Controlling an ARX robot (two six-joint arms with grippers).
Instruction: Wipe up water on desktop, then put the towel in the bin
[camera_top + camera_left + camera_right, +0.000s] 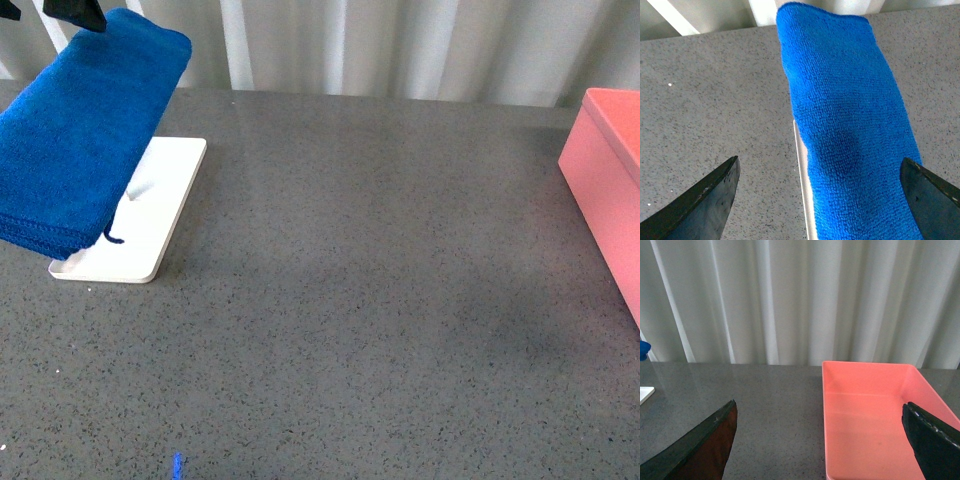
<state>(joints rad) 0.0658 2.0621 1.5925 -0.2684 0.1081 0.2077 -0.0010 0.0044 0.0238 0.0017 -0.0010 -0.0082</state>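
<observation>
My left gripper grabs the blue towel (850,130) by its middle next, to wipe up the water on the desktop.
The blue towel (80,130) hangs folded and slanted above the white tray (165,215) at the far left of the speckled grey desktop (360,300). In the left wrist view the towel (850,130) fills the space ahead, and my left gripper (819,161) stands open just short of it, one finger (710,200) over bare desktop, the other (930,195) at the towel's far side. The pink bin (610,190) sits at the right edge. My right gripper (819,404) is open, above and in front of the empty bin (875,430). I cannot make out any water.
A thin white tray edge (802,190) runs beside the towel. A black part (75,12) shows at the towel's top end. A small blue thread (177,465) lies near the front edge. Pale curtains (790,300) close off the back.
</observation>
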